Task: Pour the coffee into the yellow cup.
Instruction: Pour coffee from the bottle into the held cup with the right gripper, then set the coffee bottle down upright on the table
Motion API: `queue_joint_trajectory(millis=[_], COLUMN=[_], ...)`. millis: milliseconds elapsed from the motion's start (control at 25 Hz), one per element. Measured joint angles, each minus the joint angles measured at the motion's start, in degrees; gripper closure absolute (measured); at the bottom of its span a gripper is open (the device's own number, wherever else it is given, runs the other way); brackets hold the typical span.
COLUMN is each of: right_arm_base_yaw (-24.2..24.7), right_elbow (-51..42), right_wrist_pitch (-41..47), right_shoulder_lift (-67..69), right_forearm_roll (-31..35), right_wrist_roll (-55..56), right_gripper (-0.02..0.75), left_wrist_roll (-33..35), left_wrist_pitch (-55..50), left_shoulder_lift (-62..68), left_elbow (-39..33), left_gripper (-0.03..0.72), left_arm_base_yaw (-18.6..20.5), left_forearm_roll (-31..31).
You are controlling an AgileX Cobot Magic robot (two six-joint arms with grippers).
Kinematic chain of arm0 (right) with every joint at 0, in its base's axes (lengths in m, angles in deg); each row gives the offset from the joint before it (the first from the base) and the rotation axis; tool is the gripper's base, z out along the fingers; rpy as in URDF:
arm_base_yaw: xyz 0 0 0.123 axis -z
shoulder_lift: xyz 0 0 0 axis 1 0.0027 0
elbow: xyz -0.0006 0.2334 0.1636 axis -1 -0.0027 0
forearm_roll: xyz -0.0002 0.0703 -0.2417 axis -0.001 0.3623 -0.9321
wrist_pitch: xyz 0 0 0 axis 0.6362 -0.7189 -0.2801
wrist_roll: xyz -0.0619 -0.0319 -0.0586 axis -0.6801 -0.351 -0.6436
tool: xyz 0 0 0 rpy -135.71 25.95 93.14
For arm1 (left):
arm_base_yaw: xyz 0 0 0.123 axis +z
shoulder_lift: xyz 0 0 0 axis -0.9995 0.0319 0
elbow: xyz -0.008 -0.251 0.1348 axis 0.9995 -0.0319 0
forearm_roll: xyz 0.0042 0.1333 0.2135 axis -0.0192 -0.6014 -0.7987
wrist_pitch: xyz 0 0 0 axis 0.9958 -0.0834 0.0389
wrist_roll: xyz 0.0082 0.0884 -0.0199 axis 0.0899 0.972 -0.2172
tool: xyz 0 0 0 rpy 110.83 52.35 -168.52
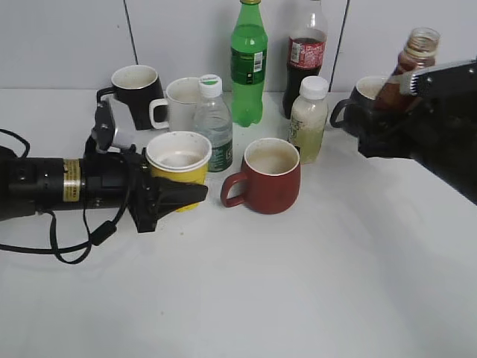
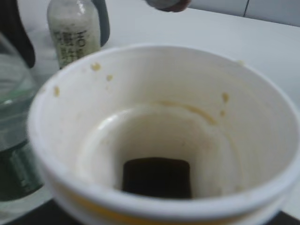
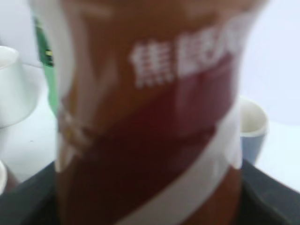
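Observation:
My left gripper holds the yellow cup and should keep holding it until I have lowered it about 6 cm, and only then let go. The yellow cup's base [image 1: 188, 206] is above the white table, so the cup would drop if I opened now.
The yellow cup [image 1: 179, 165] with white rim stands left of centre, held by my left gripper [image 1: 173, 195], which is shut on its lower body. In the left wrist view the cup [image 2: 159, 126] fills the frame, its white inside stained and holding some liquid at the bottom. The coffee bottle [image 1: 406, 68], uncapped, with brown liquid, is at the far right, lifted and tilted slightly, held by my right gripper [image 1: 387, 119]. In the right wrist view the bottle's brown-and-cream label [image 3: 150, 117] fills the frame, and the fingers show along the bottom edge.
A red mug [image 1: 267, 177] stands right of the cup. Behind are a water bottle [image 1: 212, 123], a white mug [image 1: 179, 103], a black mug [image 1: 136, 88], a green bottle [image 1: 248, 63], a cola bottle [image 1: 305, 54], a milky bottle [image 1: 308, 119] and a dark mug [image 1: 358, 104].

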Motion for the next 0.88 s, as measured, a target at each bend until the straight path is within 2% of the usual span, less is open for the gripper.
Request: queue_joint_trajectory(millis=[120,240,280,480,560,880], right_arm_base_yaw=[3.08,3.56,3.61,3.61,3.61,3.61], right_elbow=[-1.70,-1.94,-1.94,-1.94,-1.82,0.77], right_wrist_pitch=[-1.52,-2.69,-3.52,-10.02,-10.68,-10.92], right_shoulder_lift=[0.88,3.75,5.09,11.92,14.50,18.38], right_forearm_roll=[-3.00,-3.53,-3.76,-4.24,-4.24,-4.24], right_wrist_roll=[2.22,2.48,2.47,2.47,2.49,2.54], right_gripper=[0.235,0.235,0.235,0.235,0.235,0.234], left_wrist_roll=[-0.11,-0.11,-0.16,0.41,2.72,8.31], left_wrist_pitch=[-0.06,-0.13,-0.18,-1.57,-1.76,-1.77], left_shoulder_lift=[0.00,0.00,0.00,0.06,0.41,4.25], left_elbow=[-0.39,-0.50,-0.50,-0.50,-0.53,-0.50], left_gripper=[0.315,0.315,0.315,0.315,0.316,0.318], left_arm_base_yaw=[2.90,4.31,4.37,4.77,4.77,4.77], left_forearm_roll=[0.40,3.37,3.37,11.52,13.49,17.36])
